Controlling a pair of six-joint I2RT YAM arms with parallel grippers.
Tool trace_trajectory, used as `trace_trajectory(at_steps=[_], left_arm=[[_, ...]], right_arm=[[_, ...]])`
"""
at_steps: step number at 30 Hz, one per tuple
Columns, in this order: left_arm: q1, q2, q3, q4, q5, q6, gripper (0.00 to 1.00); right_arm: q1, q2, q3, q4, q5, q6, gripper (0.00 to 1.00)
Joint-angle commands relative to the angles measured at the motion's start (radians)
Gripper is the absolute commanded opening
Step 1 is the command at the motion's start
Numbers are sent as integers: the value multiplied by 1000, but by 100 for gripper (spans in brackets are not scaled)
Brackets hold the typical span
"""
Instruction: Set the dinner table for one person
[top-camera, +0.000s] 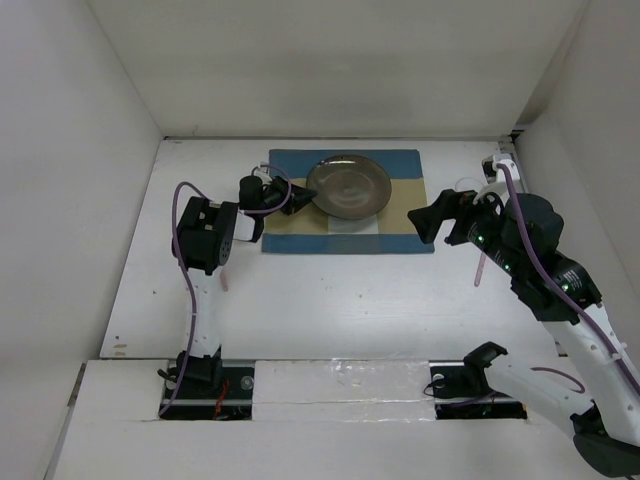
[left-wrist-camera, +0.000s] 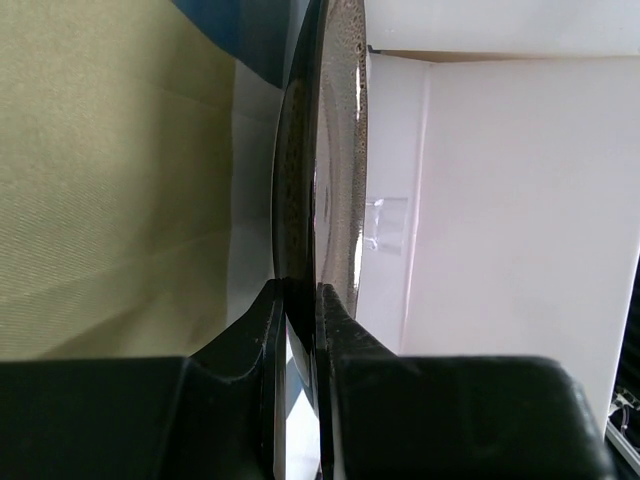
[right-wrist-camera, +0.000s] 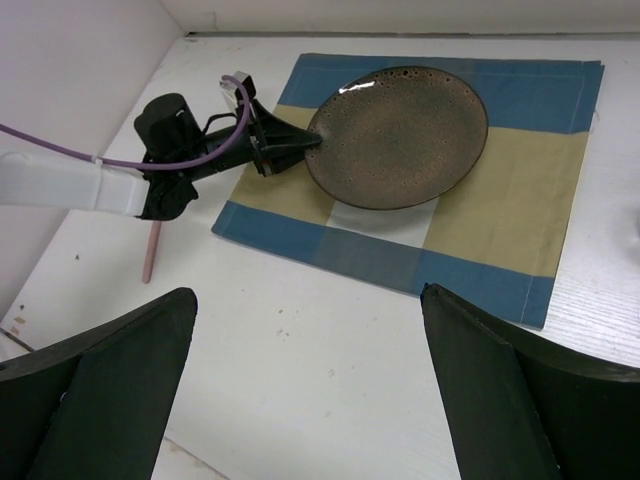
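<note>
The plate (top-camera: 350, 187) is over the placemat with its whole rim inside the placemat's edges and would come to rest there, so the left gripper should release the plate now.
A dark brown speckled plate (top-camera: 350, 187) lies on a blue-and-beige checked placemat (top-camera: 400, 235) at the back middle of the white dinner table (top-camera: 350, 300). My left gripper (top-camera: 300, 197) is shut on the plate's left rim. In the left wrist view the two black fingers (left-wrist-camera: 345, 330) pinch the rim of the plate (left-wrist-camera: 320, 150), seen edge-on. My right gripper (top-camera: 425, 222) is open and empty, hovering by the placemat's right edge. The right wrist view shows the plate (right-wrist-camera: 400, 135), the placemat (right-wrist-camera: 500, 220), the left gripper (right-wrist-camera: 300, 145) and my own spread gripper (right-wrist-camera: 308, 295).
A thin pink stick (top-camera: 224, 275) lies on the table under the left arm, also seen in the right wrist view (right-wrist-camera: 150, 255). Another pink stick (top-camera: 480, 268) lies under the right arm. White walls enclose the table at the left, back and right.
</note>
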Motion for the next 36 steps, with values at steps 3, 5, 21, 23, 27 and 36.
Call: trace_trajectory(at_steps=[3, 5, 21, 23, 27, 36], left_arm=[[-12, -45, 80, 278, 55, -77, 0], [-12, -45, 71, 267, 55, -77, 0], [-12, -88, 22, 202, 27, -52, 19], [-12, -88, 22, 178, 27, -43, 24], [-12, -124, 22, 112, 27, -17, 40], [-12, -298, 8, -348, -163, 175, 52]], right_arm=[[-6, -11, 15, 24, -21, -16, 100], [-6, -11, 15, 24, -21, -16, 100], [-6, -11, 5, 33, -30, -16, 100], [-6, -11, 5, 33, -39, -16, 100], [-6, -11, 5, 33, -39, -16, 100], [-6, -11, 5, 43, -48, -16, 100]])
